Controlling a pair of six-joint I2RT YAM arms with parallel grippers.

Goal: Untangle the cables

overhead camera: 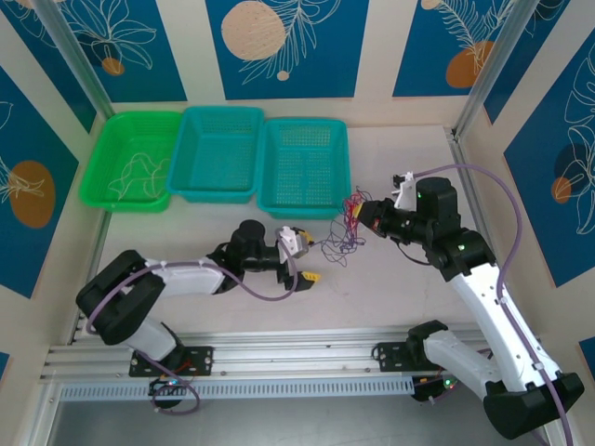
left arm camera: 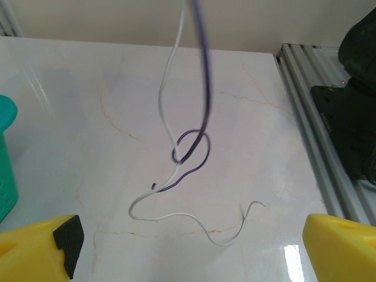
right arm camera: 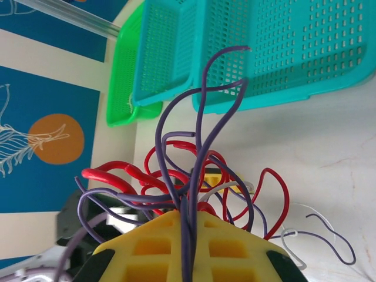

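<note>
My left gripper grabs the white wire by its trailing tail (left arm camera: 198, 222) next and pulls it away to untangle the cables, while my right gripper keeps hold of the bundle.
The cables (overhead camera: 346, 229) are a small tangle of thin red, dark purple and white wires, lifted off the table. My right gripper (overhead camera: 365, 216) is shut on the bundle. In the right wrist view its yellow fingers (right arm camera: 147, 247) pinch the purple strands (right arm camera: 189, 176), and red loops (right arm camera: 123, 173) fan out above. My left gripper (overhead camera: 305, 258) stands open just left of the tangle. In the left wrist view a white wire (left arm camera: 167, 94) and a dark purple wire (left arm camera: 205, 88) hang down and loop together (left arm camera: 191, 147). The white tail (left arm camera: 194, 220) trails on the table between the yellow fingertips (left arm camera: 35, 249).
Three baskets line the back edge: a green one (overhead camera: 100, 182) with pale wires inside, a teal one (overhead camera: 186, 153) and another teal one (overhead camera: 268, 177). An aluminium rail (left arm camera: 305, 141) runs along the table's front side, with the right arm's dark base (left arm camera: 352, 117) beyond it.
</note>
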